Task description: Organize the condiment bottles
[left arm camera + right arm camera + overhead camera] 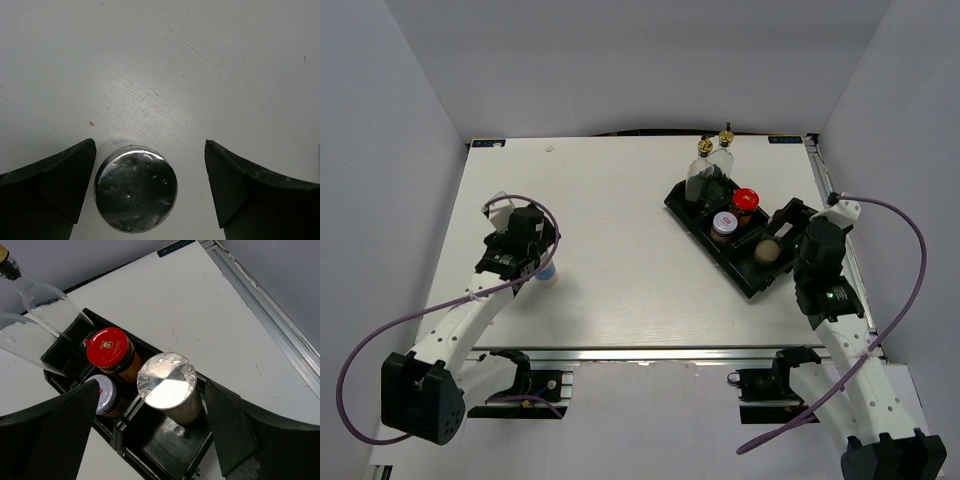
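Note:
The blue-labelled shaker is to be set upright in the black tray. The left gripper should next pick it up from above by its silver-lidded top, which leaves its base free for that.
A blue-labelled shaker stands alone on the table at the left; its silver lid sits between my left gripper's open fingers, close to the left one and touching neither. The black tray at the right holds two clear glass bottles, a red-lidded jar, a white-lidded jar and a silver shaker. My right gripper hangs open over the silver shaker, one finger on either side, apart from it.
The tray lies at an angle near the table's right edge, where a metal rail runs. Grey walls enclose the table on three sides. Purple cables loop from both arms near the front edge.

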You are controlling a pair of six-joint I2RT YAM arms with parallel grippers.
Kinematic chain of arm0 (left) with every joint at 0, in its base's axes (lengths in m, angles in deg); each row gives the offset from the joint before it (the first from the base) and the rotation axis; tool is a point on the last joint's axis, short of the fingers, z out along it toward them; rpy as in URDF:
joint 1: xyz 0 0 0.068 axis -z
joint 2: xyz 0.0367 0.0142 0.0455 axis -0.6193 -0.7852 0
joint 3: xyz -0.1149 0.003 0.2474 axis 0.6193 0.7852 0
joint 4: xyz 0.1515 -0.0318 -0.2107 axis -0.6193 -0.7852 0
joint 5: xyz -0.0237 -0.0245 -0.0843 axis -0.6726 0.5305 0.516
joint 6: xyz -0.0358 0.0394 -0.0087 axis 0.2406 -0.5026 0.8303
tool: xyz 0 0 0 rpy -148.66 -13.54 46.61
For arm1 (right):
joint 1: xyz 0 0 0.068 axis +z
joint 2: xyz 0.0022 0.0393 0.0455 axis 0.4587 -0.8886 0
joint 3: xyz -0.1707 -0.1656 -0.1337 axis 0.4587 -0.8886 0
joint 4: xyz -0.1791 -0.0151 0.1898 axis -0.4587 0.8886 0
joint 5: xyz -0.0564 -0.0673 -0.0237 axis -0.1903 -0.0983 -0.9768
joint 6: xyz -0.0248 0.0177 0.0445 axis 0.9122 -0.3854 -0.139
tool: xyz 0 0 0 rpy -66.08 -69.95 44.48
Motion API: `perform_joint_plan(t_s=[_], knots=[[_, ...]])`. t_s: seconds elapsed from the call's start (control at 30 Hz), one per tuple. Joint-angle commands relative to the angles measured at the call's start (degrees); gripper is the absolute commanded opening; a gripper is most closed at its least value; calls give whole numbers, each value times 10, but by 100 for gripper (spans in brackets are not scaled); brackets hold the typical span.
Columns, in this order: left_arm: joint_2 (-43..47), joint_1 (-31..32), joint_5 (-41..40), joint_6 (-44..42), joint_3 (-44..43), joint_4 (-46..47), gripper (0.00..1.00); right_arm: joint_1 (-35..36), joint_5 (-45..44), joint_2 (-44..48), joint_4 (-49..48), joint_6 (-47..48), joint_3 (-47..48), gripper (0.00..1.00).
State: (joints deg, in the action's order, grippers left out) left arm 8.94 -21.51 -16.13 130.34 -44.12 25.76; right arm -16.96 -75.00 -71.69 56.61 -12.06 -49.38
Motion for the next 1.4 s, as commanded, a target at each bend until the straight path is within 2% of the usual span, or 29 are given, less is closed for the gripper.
perform_joint_plan(t_s=[0.0, 0.13, 0.3, 0.6, 0.7, 0.83, 0.87, 0.97, 1.0, 1.07, 1.13, 1.17, 1.27, 1.3, 1.37], knots=[[8, 14, -41, 16, 5, -36, 98, -2, -19, 36, -24, -15, -17, 89], [9, 28, -73, 20, 1, -56, 97, -1, -33, 53, -6, -19, -12, 89], [-5, 47, -93, 23, -7, -68, 84, -2, -36, 66, -7, -22, -19, 90], [-58, 106, -140, 23, -46, -111, 82, -2, -76, 70, -2, -25, -29, 89], [-68, 114, -158, 31, -52, -128, 73, -2, -80, 73, -2, -23, -28, 89], [-68, 124, -166, 31, -71, -141, 56, -2, -94, 78, 14, -23, -23, 89], [-68, 127, -164, 29, -74, -140, 47, -2, -94, 82, 13, -24, -24, 90], [-69, 140, -149, 9, -95, -125, 37, -2, -104, 88, 11, -26, -26, 89], [-71, 151, -147, 2, -101, -107, 31, -2, -121, 95, 13, -25, -26, 89], [-75, 169, -153, -12, -114, -84, 29, -1, -157, 106, 12, -26, -31, 89], [-83, 200, -139, -54, -139, -39, 25, -2, -206, 131, 11, -33, -44, 89], [-93, 210, -106, -73, -158, 5, 24, -2, -216, 149, 7, -38, -53, 89], [-119, 257, -28, -166, -195, 61, 24, -1, -244, 161, -7, -36, -65, 89], [-143, 281, 36, -194, -222, 91, 25, -2, -253, 160, -3, -37, -63, 89], [-174, 308, 89, -268, -250, 114, 27, -2, -256, 148, 1, -40, -61, 89]])
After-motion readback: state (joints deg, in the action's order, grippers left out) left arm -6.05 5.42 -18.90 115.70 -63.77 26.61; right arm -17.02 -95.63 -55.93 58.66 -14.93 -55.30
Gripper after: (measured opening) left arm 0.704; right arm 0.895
